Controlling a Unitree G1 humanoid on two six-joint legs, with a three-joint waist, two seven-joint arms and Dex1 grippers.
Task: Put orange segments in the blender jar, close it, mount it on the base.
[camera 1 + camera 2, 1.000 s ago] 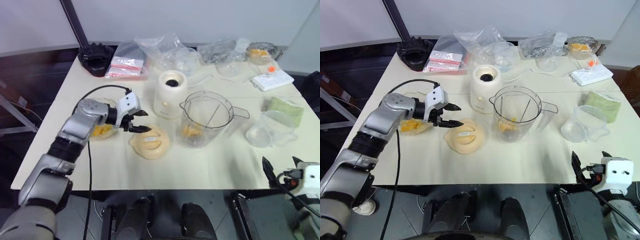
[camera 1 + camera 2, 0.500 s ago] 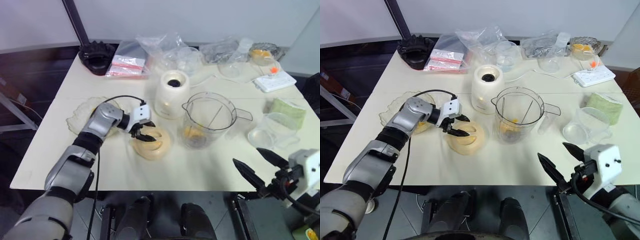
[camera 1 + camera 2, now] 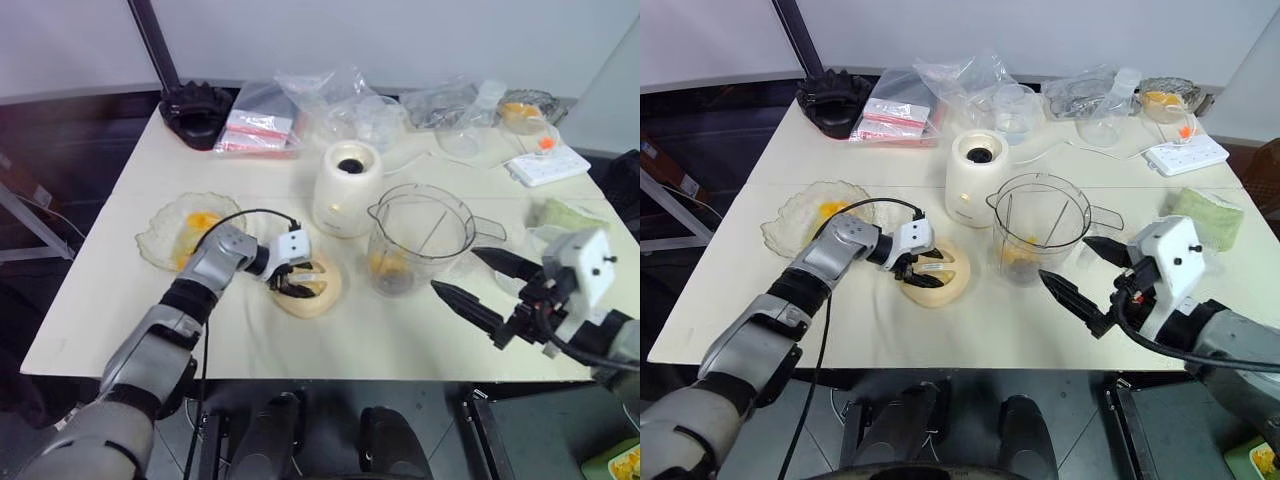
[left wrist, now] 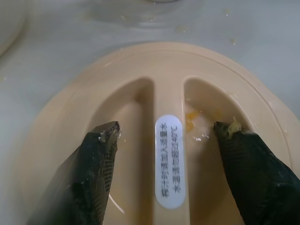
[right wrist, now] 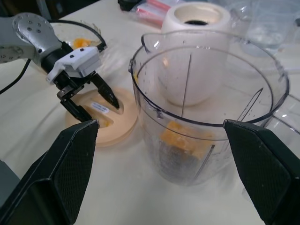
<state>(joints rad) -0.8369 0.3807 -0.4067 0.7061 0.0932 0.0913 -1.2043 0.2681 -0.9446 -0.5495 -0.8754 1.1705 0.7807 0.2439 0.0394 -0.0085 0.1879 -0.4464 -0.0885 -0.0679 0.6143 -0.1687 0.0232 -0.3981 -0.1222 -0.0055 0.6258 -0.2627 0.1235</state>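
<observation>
The round lid is wider than my open fingers, so my left gripper needs to grab it next by the narrow middle ridge between its hollows.
The clear blender jar [image 3: 420,240] stands upright mid-table with orange segments [image 5: 180,136] at its bottom. More orange segments [image 3: 200,220] lie in the ruffled glass bowl [image 3: 160,235] to the left. The cream base [image 3: 347,185] stands just behind the jar. A pale orange-cream lid [image 3: 318,298] lies flat in front of the base. My left gripper [image 4: 168,131] is open, low over the lid, with one black finger in each recess beside the lid's central ridge. My right gripper [image 3: 455,270] is wide open, hovering at the jar's near right and pointing at it.
A green cloth [image 3: 1205,212] and a white power strip [image 3: 545,160] lie at the right. Plastic bags [image 3: 320,100], clear cups, a black holder [image 3: 195,105] and a small bowl [image 3: 520,105] crowd the back edge. The table's front strip is bare.
My left gripper came down onto the lid and set its fingers astride the ridge, narrowing a little. My right arm rose from the front right edge and swung left toward the jar.
</observation>
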